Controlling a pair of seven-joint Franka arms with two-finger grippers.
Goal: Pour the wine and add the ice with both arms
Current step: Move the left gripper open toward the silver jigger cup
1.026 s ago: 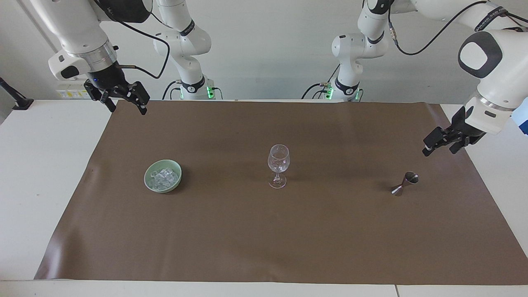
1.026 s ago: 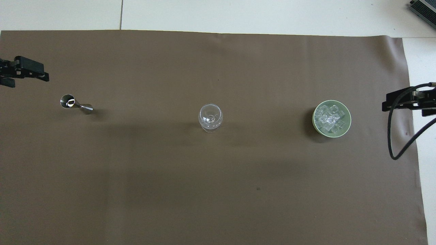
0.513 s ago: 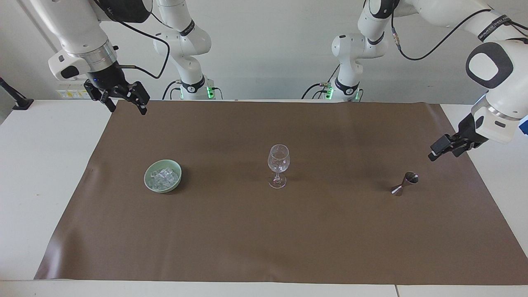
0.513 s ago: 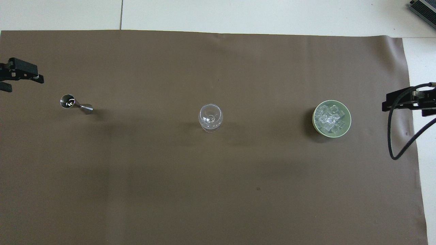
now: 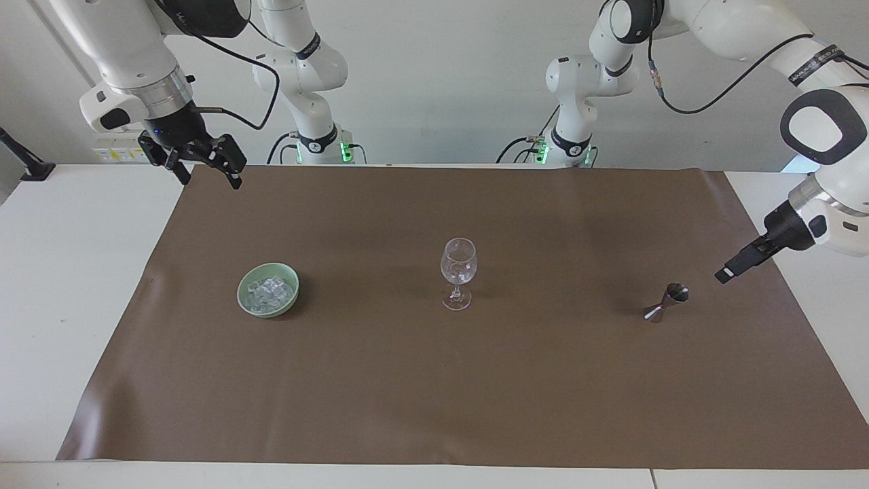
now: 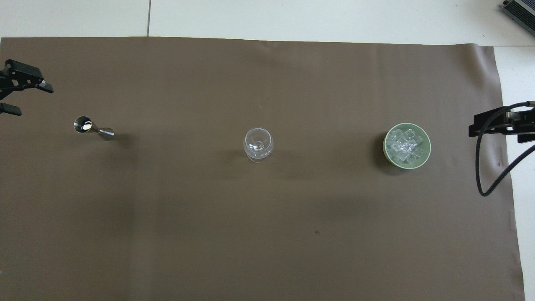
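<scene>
I need to grab the small metal jigger next with my left gripper, by the narrow waist (image 6: pixel 98 130) between its cups, because both cups slope outward to their rims.
A clear stemmed wine glass (image 5: pixel 459 270) (image 6: pixel 258 144) stands mid-mat. The ice (image 5: pixel 269 291) (image 6: pixel 404 145) is heaped in a pale green bowl (image 5: pixel 244 286) (image 6: pixel 427 151) toward the right arm's end. A small steel jigger (image 5: pixel 667 302) (image 6: pixel 92 128) stands toward the left arm's end. My left gripper (image 5: pixel 725 274) (image 6: pixel 35 101) hangs open, well above the jigger, not touching it. High over the mat's corner, my right gripper (image 5: pixel 210 182) (image 6: pixel 480 127) waits open and empty. No wine is in view.
A brown mat (image 5: pixel 434 394) covers most of the white table (image 5: pixel 75 272). A black cable (image 6: pixel 480 175) loops down from the right wrist beside the bowl. A grey device's corner (image 6: pixel 520 10) shows at the table's edge farthest from the robots.
The left gripper has come down and swung toward the jigger, turning so its fingers point at it. The right arm, glass, bowl and jigger have not moved.
</scene>
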